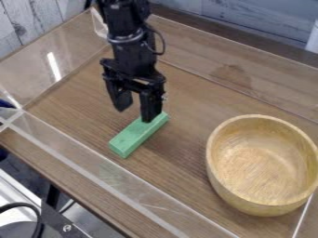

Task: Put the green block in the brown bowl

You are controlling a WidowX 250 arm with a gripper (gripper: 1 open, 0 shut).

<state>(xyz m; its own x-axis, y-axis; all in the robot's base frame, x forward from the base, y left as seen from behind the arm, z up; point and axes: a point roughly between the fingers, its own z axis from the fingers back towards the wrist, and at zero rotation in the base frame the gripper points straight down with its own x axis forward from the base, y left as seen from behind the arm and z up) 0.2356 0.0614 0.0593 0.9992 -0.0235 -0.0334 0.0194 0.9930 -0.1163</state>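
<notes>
The gripper will put the green block (136, 136) in the brown bowl, and it will grab the block by its narrow end (154, 119) for that.
The green block (136, 136) lies flat on the wooden table, running diagonally from lower left to upper right. My gripper (137, 110) points straight down over the block's upper-right end, its black fingers (154, 104) spread open on either side of that end. Whether the fingertips touch the block is unclear. The brown bowl (262, 163) sits at the lower right, well apart from the block, with nothing inside it.
A clear plastic wall (74, 158) runs along the near and left edges of the table (199, 93). A pale plank wall stands behind at the top left.
</notes>
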